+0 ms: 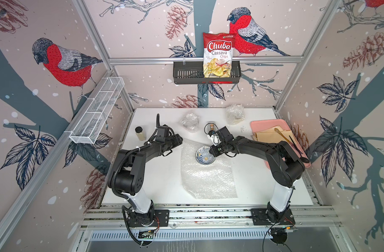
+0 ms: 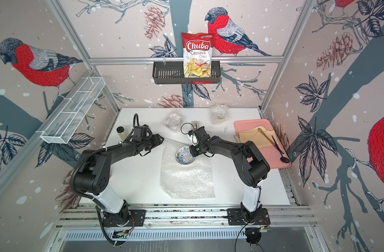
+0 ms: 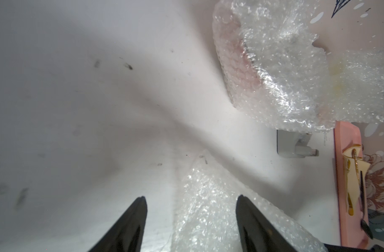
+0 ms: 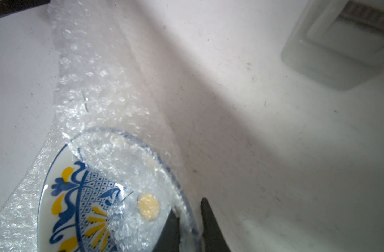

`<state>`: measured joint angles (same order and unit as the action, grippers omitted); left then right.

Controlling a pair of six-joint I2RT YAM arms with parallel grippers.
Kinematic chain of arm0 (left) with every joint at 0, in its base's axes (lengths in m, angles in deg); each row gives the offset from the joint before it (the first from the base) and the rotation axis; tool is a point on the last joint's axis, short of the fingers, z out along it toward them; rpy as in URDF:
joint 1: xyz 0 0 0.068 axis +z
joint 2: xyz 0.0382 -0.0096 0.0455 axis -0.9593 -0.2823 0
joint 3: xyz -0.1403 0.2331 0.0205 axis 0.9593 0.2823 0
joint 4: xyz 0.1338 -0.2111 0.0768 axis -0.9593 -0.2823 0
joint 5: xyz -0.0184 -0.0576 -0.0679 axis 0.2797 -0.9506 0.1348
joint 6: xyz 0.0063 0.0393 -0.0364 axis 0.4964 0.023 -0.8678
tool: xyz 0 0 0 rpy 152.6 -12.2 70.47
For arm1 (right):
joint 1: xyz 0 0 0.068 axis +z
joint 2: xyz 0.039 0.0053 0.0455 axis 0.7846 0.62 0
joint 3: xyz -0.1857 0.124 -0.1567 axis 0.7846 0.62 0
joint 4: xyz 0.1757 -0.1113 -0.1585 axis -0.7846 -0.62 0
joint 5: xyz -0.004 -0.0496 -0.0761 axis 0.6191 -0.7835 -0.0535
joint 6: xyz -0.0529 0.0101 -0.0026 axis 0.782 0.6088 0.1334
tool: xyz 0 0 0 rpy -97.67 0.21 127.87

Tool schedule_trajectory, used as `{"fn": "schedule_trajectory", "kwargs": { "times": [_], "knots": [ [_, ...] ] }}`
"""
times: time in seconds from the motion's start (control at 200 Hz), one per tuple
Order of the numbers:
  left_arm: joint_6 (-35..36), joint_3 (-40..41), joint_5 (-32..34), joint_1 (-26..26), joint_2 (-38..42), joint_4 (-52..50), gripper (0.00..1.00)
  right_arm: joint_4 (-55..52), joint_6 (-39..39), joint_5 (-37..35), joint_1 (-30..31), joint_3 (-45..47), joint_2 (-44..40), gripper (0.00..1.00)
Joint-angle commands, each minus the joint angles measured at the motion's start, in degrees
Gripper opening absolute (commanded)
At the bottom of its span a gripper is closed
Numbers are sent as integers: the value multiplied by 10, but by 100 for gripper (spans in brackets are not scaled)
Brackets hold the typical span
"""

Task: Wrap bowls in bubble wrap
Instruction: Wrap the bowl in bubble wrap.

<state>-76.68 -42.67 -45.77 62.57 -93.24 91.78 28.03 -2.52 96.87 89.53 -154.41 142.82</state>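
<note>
My left gripper should next take the bubble wrap sheet by its loose far corner (image 1: 184,140) (image 3: 202,168), so that it can fold that side of the sheet over the bowl.
A blue-and-yellow bowl (image 1: 202,155) (image 2: 183,155) sits on the far part of a flat bubble wrap (image 1: 206,176) (image 2: 186,181) sheet at mid-table. One flap of the wrap is folded over the bowl (image 4: 82,196). My right gripper (image 1: 213,152) (image 2: 192,152) (image 4: 190,218) is shut on the bowl's right rim with that wrap pinched in. My left gripper (image 1: 179,139) (image 2: 161,138) (image 3: 191,197) stands open at the sheet's far left corner (image 3: 204,196), which lies between its fingers untouched. Two wrapped bundles (image 1: 190,121) (image 1: 234,113) rest at the back; what is inside them is hidden.
A glass jar (image 1: 140,133) stands behind my left arm. A pink tray (image 1: 263,124) at the right holds tan paper and two spoons. A small grey block (image 1: 211,125) lies behind the bowl. On the back wall hangs a black basket (image 1: 186,74) with a chips bag.
</note>
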Motion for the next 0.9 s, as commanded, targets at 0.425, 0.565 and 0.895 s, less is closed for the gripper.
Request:
{"fn": "schedule_trajectory", "kwargs": {
  "times": [0.425, 0.565, 0.895],
  "knots": [
    [-28, -100, -78, -7, -122, 31, 60, 18, 3, -13, 3, 7, -15, 17],
    [-19, -96, -69, -11, -128, 30, 50, 20, 2, -15, 3, 7, -16, 17],
    [-4, -79, -50, -12, -76, 21, 0, 25, -4, -21, 1, 7, -12, 16]
  ]
}}
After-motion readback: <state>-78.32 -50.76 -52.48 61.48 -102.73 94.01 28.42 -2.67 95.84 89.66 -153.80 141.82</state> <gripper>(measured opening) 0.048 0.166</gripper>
